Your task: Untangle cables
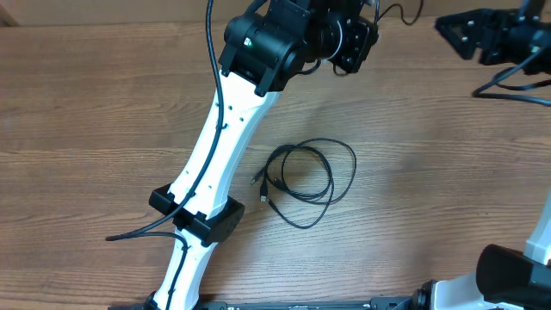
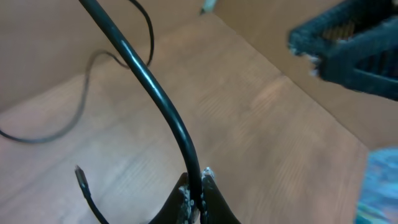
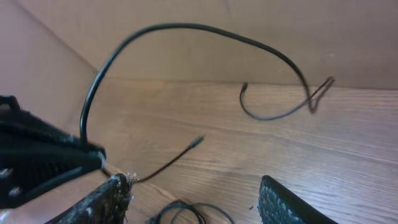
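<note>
The second black cable has to come away from the coil [image 1: 306, 181]. My right gripper will next grab it by its arc's far bend [image 1: 411, 21], away from my left gripper.
A thin black cable coil [image 1: 306, 181] with small plug ends lies on the wood table, mid-centre. It also shows at the bottom of the right wrist view [image 3: 186, 211]. My left gripper [image 1: 355, 43] is raised at the far centre, shut on a second black cable [image 2: 155, 87] that rises from between its jaws [image 2: 198, 186]. In the right wrist view this cable [image 3: 186, 28] arcs through the air to the right. A loose plug end [image 2: 78, 171] hangs near the left jaws. My right gripper [image 1: 469, 34] is open and empty [image 3: 196, 199], at the far right, apart from both cables.
The white left arm [image 1: 215, 164] stretches diagonally across the table just left of the coil, with its own thicker black wiring. The right arm's base [image 1: 516, 275] sits at the near right corner. A cardboard-coloured wall [image 3: 280, 37] stands behind the table.
</note>
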Motion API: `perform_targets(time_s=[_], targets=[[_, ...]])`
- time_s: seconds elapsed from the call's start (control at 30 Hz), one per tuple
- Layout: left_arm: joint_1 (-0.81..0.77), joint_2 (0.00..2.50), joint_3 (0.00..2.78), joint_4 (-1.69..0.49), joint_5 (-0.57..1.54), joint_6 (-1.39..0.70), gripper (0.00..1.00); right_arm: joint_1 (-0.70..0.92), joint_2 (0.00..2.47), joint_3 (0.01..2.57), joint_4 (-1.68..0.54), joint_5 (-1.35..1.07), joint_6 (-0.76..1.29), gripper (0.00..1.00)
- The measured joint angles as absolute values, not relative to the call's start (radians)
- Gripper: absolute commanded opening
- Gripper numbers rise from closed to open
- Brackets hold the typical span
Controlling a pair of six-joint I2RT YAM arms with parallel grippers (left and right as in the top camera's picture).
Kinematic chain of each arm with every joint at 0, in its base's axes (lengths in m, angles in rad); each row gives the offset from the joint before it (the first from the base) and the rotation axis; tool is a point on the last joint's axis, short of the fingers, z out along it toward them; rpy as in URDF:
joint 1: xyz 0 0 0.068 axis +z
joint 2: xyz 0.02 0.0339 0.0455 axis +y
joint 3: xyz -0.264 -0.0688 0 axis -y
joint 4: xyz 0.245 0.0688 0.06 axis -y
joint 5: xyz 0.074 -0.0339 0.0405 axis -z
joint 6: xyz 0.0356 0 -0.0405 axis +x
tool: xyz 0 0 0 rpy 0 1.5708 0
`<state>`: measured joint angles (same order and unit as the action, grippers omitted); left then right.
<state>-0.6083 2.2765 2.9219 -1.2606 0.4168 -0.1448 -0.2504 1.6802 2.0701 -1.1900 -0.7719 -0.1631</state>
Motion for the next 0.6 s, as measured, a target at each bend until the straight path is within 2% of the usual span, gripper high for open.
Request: perform_targets(time_s=[0.33, 0.6], targets=[[-0.642, 2.234, 2.922, -1.416, 0.444, -0.223, 0.04, -0.196, 1.810, 2.009, -1.182, -0.692, -0.282, 0.65], [-0.653, 2.007, 2.923, -1.517, 0.366, -0.323, 0.04, -0.186, 1.853, 1.976, -1.159, -0.711, -0.432, 0.65]])
